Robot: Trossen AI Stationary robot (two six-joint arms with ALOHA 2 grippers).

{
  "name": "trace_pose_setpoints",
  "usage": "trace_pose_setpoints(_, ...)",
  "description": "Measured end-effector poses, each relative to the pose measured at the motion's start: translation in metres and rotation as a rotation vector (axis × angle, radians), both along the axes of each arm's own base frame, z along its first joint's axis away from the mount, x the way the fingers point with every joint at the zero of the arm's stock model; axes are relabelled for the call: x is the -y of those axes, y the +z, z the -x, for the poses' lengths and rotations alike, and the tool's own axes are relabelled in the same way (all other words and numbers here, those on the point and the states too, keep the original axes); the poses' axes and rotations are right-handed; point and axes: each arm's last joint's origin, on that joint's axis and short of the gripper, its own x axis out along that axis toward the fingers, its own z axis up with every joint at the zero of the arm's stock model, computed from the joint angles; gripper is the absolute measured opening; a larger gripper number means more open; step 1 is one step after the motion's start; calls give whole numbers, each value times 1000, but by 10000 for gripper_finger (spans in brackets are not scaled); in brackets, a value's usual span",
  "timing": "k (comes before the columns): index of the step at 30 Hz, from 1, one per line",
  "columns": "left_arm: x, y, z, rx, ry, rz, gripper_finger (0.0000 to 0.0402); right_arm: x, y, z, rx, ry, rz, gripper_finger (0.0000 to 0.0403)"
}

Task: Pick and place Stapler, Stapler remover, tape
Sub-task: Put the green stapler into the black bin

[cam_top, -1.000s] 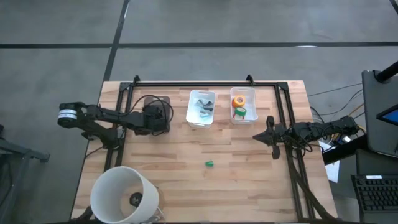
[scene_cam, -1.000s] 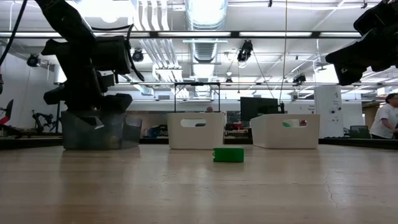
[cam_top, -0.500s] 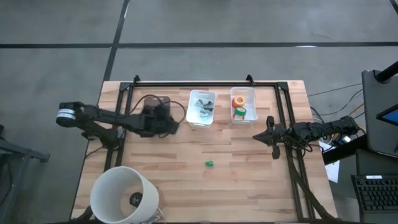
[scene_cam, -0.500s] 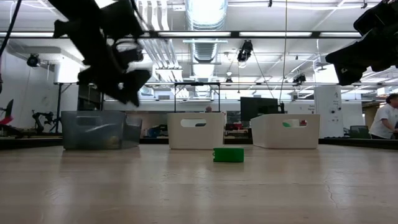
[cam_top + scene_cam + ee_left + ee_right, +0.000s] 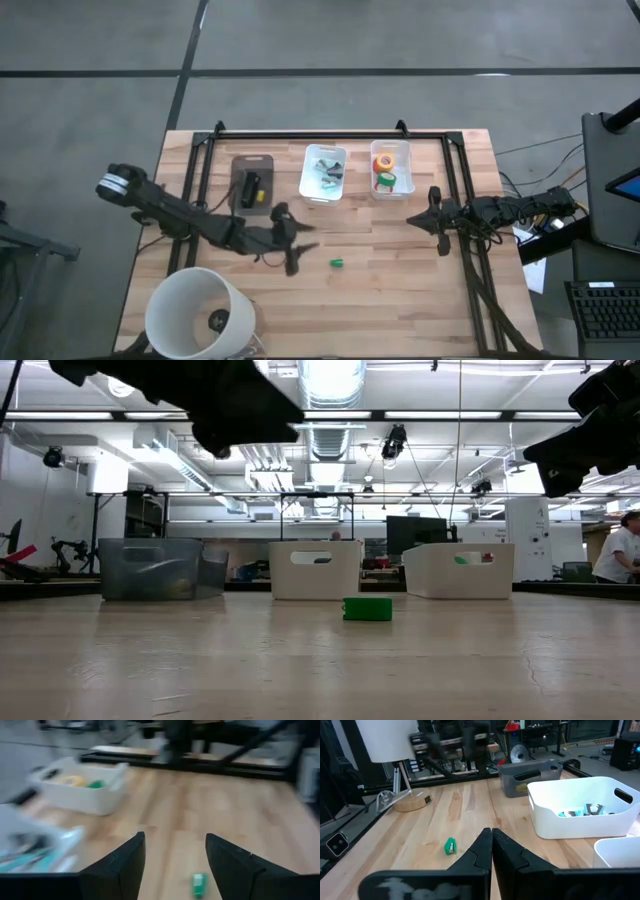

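The small green piece needs to go with the black stapler in the grey bin [image 5: 252, 165], so my left gripper will next grab the small green piece's body [image 5: 336, 263].
The black stapler [image 5: 250, 188] lies in the grey bin [image 5: 252, 165] at the far left. Grey and teal stapler removers [image 5: 324, 170] lie in the middle white bin [image 5: 308, 172]. Red, orange and green tape rolls [image 5: 385, 170] fill the right white bin [image 5: 404, 170]. My left gripper [image 5: 303, 247] hangs open above the table's middle, just left of a small green piece [image 5: 337, 263]; the left wrist view shows that piece [image 5: 199, 884] beyond the gripper [image 5: 175, 837]. My right gripper [image 5: 432, 212] waits shut at the right, also shown in its wrist view [image 5: 491, 836].
A white lamp [image 5: 200, 315] stands at the near left corner. A black frame [image 5: 330, 134] runs along the far edge and down both sides. Bare wood lies between the bins and the near edge, around the green piece [image 5: 367, 608].
My left gripper has swung from above the grey bin toward the table's near edge and right, toward the green piece. It has risen and tipped from pointing down to nearly level. The stapler in the grey bin, hidden under the gripper before, shows now.
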Motion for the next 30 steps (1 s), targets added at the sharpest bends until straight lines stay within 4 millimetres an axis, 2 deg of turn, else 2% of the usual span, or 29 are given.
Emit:
trace_pose_setpoints(4, 9, -16, -16, -10, -97, 20, 209, 0, 0, 0, 0, 0, 0, 9)
trace_pose_setpoints(10, 21, -51, -51, -123, -130, -66, 209, 0, 0, 0, 1, 0, 0, 9)
trace_pose_setpoints(17, 30, -80, -83, -196, -136, -101, 209, 0, 0, 0, 1, 0, 0, 9)
trace_pose_setpoints(22, 32, -89, -94, -207, -127, -96, 209, 0, 0, 0, 1, 0, 0, 9)
trace_pose_setpoints(30, 30, -107, -94, -295, -85, -38, 209, 0, 0, 0, 1, 0, 0, 9)
